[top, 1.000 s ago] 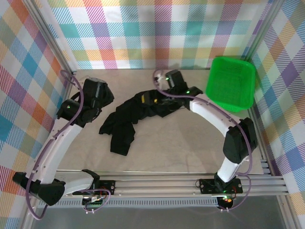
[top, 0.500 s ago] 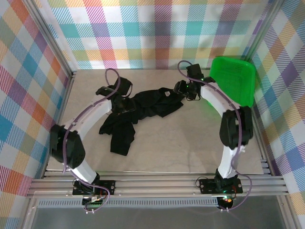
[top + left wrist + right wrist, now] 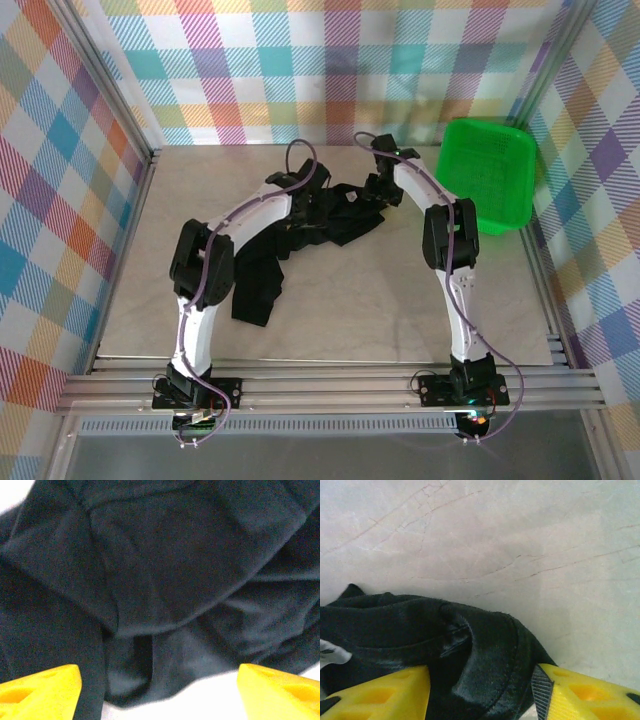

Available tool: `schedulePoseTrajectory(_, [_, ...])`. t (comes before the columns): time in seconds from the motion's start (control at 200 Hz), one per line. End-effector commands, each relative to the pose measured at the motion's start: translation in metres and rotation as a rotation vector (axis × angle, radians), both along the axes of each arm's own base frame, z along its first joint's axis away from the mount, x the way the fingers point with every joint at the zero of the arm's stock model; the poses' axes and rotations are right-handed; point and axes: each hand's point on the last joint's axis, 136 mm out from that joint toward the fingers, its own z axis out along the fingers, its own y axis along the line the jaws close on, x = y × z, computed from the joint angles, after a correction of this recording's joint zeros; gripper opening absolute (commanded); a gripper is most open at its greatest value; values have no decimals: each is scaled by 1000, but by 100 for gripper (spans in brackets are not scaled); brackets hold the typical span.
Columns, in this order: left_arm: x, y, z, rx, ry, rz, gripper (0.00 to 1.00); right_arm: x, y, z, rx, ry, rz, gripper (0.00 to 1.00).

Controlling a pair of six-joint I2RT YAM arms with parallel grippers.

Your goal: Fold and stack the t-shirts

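The left gripper grabs the t-shirt's far edge (image 3: 325, 193) (image 3: 150, 652) next, across the neck label from the right gripper, to spread the t-shirt for folding.
A crumpled black t-shirt (image 3: 335, 222) lies mid-table, with a dark tail trailing to the near left (image 3: 256, 290). My left gripper (image 3: 308, 192) hovers over its middle. In the left wrist view the yellow fingertips (image 3: 42, 690) stand wide apart and open above the folded black cloth (image 3: 165, 575). My right gripper (image 3: 379, 190) sits at the shirt's far-right end. It is open, and the yellow fingers (image 3: 585, 695) straddle a bunched hem of the t-shirt (image 3: 485, 665). The small white neck label (image 3: 330, 652) shows at the left edge.
A bright green mesh basket (image 3: 488, 178) stands at the back right, close beside the right arm. Checked walls enclose the table on three sides. Bare marble-look tabletop (image 3: 400, 300) spreads in front of the shirt, and some lies beyond it (image 3: 495, 530).
Both arms have swung down and to the right, the right gripper going from over the middle of the shirt to its right end. The shirt has hardly shifted.
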Motion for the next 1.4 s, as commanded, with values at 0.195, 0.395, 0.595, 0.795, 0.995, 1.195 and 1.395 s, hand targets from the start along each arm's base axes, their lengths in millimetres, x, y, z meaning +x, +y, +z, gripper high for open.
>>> schedulePoseTrajectory(0.195, [52,-18,-18,147,-144,-16,84,14,-6,13,-21,-36,55,26])
schedulePoseTrajectory(0.395, [90,-22,-24,222,-225,40,82,11,-4,29,4,-63,62,4])
schedulePoseTrajectory(0.595, [110,-19,-23,270,-279,66,43,9,-5,51,17,-108,53,0])
schedulePoseTrajectory(0.795, [115,-2,19,325,-360,115,0,13,-11,87,18,-196,26,0])
schedulePoseTrajectory(0.995, [116,15,106,267,-498,176,0,23,-16,144,45,-321,-1,0])
schedulePoseTrajectory(1.195, [114,46,185,150,-609,247,0,27,-24,207,62,-443,-21,0])
schedulePoseTrajectory(1.395, [97,83,252,-5,-708,347,0,23,-44,279,113,-603,-76,0])
